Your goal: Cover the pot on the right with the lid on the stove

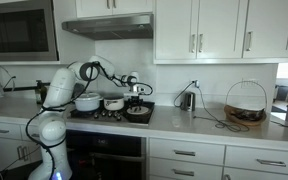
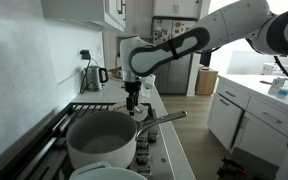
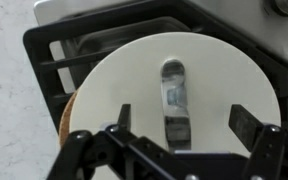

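The gripper takes hold of the lid by its metal handle [image 3: 172,95] across the middle next, leaving the lid's rim free to cover the pot.
The lid [image 3: 134,80] is round and flat, pale in the wrist view, with a metal strip handle [image 3: 172,95] across its middle. It lies on the stove [image 3: 44,50] grate, and a brownish rim shows under its left edge. My gripper [image 3: 182,125] hovers just above it, open, with one finger on each side of the handle and nothing between them. In both exterior views the gripper [image 1: 136,92] [image 2: 133,100] hangs over the lid [image 1: 139,112] [image 2: 136,113], which looks pale there. The small white pot [image 1: 113,103] [image 2: 102,140] stands uncovered beside it, its long handle pointing out.
A bigger white pot [image 1: 87,101] [image 2: 109,172] stands on the stove's far burner. On the counter are a kettle [image 1: 187,100] [image 2: 92,76] and a wire basket [image 1: 246,105]. A wall and cabinets lie behind the stove.
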Available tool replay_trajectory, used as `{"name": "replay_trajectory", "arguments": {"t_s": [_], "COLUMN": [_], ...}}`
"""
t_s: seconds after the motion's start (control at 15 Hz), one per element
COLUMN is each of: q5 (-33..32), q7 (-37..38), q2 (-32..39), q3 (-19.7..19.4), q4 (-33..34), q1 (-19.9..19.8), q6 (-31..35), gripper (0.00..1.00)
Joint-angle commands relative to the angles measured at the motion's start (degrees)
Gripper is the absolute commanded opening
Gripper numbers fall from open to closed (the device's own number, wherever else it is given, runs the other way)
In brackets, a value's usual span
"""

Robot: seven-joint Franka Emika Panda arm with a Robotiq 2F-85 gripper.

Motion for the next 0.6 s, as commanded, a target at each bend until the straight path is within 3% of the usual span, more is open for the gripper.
{"name": "replay_trajectory", "arguments": {"t_s": [0.0,0.53], "q5": [-0.76,-0.58], "q7": [-0.49,-0.94], "q2": [-1.39,-0.61], "q3": [-0.20,-0.17], "q4": [-1.88,-1.23], "q1": [0.12,0.07], "q6": [2.98,5.42], "gripper": [1.00,1.00]}}
